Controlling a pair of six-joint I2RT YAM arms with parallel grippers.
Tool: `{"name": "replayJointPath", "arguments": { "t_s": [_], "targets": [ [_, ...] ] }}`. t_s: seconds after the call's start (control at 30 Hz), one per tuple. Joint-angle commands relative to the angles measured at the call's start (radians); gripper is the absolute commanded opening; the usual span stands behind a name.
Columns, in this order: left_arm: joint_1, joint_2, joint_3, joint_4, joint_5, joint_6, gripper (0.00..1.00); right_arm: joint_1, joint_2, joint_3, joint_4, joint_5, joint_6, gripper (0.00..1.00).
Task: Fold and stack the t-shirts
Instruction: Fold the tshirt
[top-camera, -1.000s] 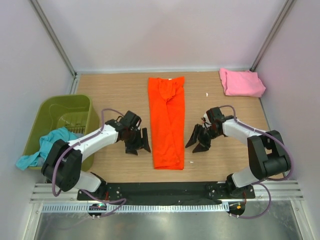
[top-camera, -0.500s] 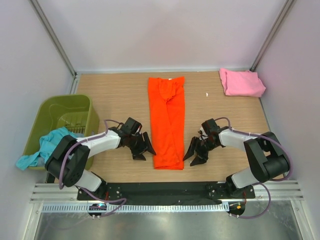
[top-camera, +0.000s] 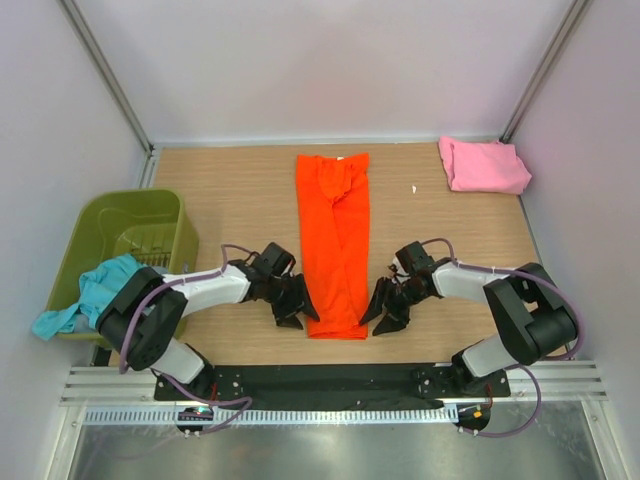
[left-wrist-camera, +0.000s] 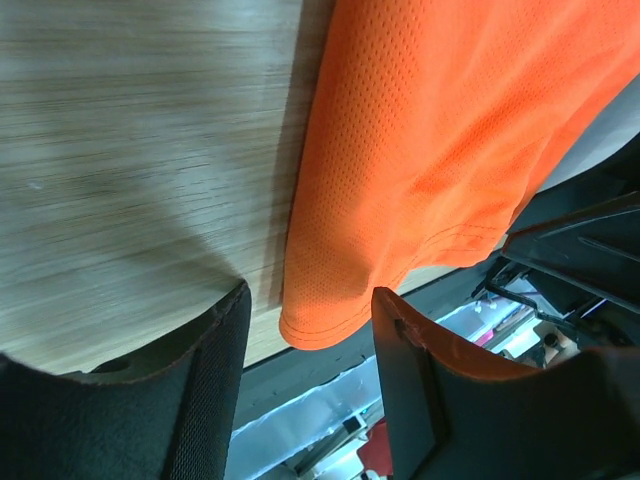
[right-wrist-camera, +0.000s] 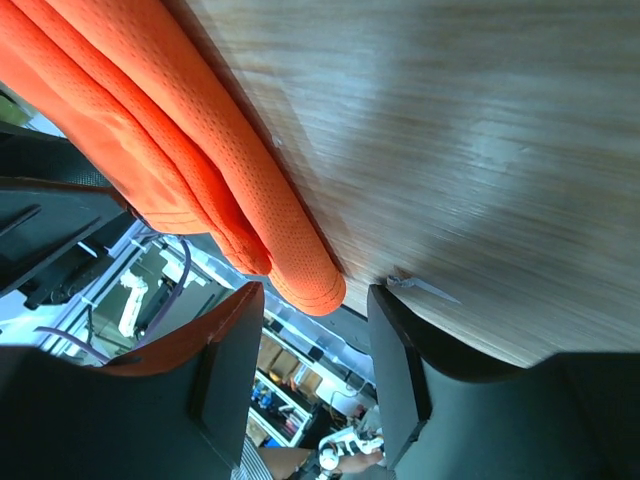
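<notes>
The t-shirt's rolled edge's end (top-camera: 362, 332) (right-wrist-camera: 314, 292) lies between my fingers and reaches just past their ends. It is now time for my right gripper to close on that end.
The orange t-shirt (top-camera: 335, 240) lies folded into a long narrow strip down the middle of the table. My left gripper (top-camera: 297, 312) is low at the strip's near left corner. In the left wrist view, the hem corner of the orange t-shirt (left-wrist-camera: 430, 150) sits between the jaws of the left gripper (left-wrist-camera: 312, 300), which stand apart without pinching it. My right gripper (top-camera: 383, 310) is at the near right corner. Its wrist view shows the right gripper (right-wrist-camera: 312, 295) open around the rolled edge of the orange t-shirt (right-wrist-camera: 200, 150). A pink t-shirt (top-camera: 483, 165) lies folded at the back right.
An olive-green tub (top-camera: 125, 235) stands at the left edge, with a teal t-shirt (top-camera: 85, 295) hanging over its near rim. A small white scrap (top-camera: 414, 188) lies on the wood right of the orange strip. The table's near edge runs just in front of both grippers.
Both grippers have moved toward the near end of the orange strip and inward to its corners. The left jaws have narrowed somewhat.
</notes>
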Motion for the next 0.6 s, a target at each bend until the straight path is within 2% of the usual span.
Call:
{"name": "replayJointPath", "arguments": {
  "t_s": [0.0,0.1,0.2,0.23,0.27,0.3,0.37,0.4,0.57],
  "targets": [
    [-0.021,0.055,-0.022,-0.006,-0.037,-0.008,0.54,0.024,0.02,-0.007,0.022,0.019,0.005,0.51],
    [-0.031,0.077,-0.016,0.003,-0.03,-0.013,0.5,0.033,0.03,-0.001,0.033,0.015,0.009,0.47],
    [-0.038,0.094,-0.007,0.0,-0.034,-0.014,0.45,0.039,0.036,-0.007,0.053,0.003,0.014,0.37],
    [-0.041,0.095,-0.004,0.0,-0.034,-0.014,0.36,0.039,0.038,-0.009,0.071,-0.001,0.016,0.32],
    [-0.043,0.097,-0.002,-0.001,-0.036,-0.014,0.32,0.039,0.038,-0.012,0.08,-0.014,0.017,0.2],
    [-0.044,0.097,0.001,-0.003,-0.037,-0.014,0.29,0.039,0.036,-0.01,0.085,-0.015,0.017,0.14],
    [-0.043,0.094,0.009,-0.003,-0.042,-0.011,0.11,0.038,0.02,-0.007,0.096,-0.009,0.008,0.01],
    [-0.044,0.092,0.016,-0.015,-0.057,-0.01,0.01,0.038,0.012,-0.006,0.097,-0.009,0.005,0.02],
    [-0.043,0.042,0.088,-0.033,-0.06,0.058,0.0,-0.025,-0.063,0.028,0.05,-0.001,-0.052,0.01]
  ]
}}
